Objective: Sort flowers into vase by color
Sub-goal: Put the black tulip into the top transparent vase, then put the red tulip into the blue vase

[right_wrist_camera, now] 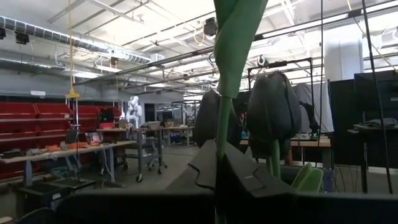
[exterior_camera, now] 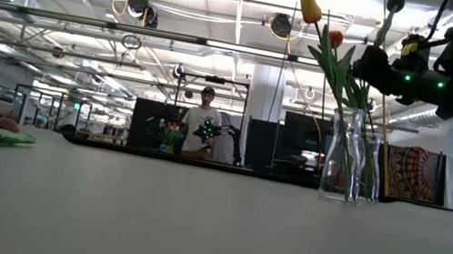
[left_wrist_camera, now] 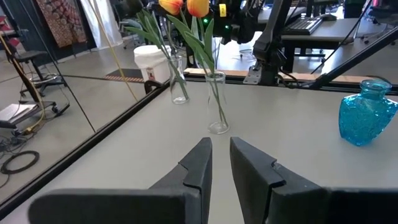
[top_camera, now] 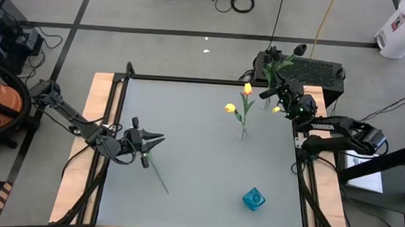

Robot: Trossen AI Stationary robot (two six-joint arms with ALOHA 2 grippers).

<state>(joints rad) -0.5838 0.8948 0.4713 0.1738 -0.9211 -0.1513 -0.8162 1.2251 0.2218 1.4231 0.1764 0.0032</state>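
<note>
My fingers hold the dark flower's stem (right_wrist_camera: 222,126) among the dark buds of the clear vase. My right gripper needs to open now, because the dark flower would drop inside.
A pinkish-red flower (top_camera: 158,175) lies flat on the table, with its head (exterior_camera: 5,124) at the left in the low view. My left gripper (top_camera: 156,139) hovers over that flower's head end; its fingers (left_wrist_camera: 198,163) stand slightly open with nothing between them. My right gripper (top_camera: 269,94) is at the far right, shut on a dark purple flower (top_camera: 299,49) that rises past it. A clear vase (top_camera: 243,132) at mid-table holds yellow flowers (top_camera: 247,89). A second clear vase (left_wrist_camera: 178,87) stands next to my right gripper. My right gripper pinches the dark flower's green stem (right_wrist_camera: 222,134) between its two fingers, which lie across it. The stem runs on upward past the fingers, and the dark head (exterior_camera: 396,0) stands high above them. The stem's lower end is hidden.
A blue glass vase (top_camera: 253,199) stands near the table's front right. Black rails (top_camera: 190,80) run along the table's edges. A large black box (top_camera: 318,70) lies beyond the far right corner. A person (exterior_camera: 201,127) stands far off in the room behind.
</note>
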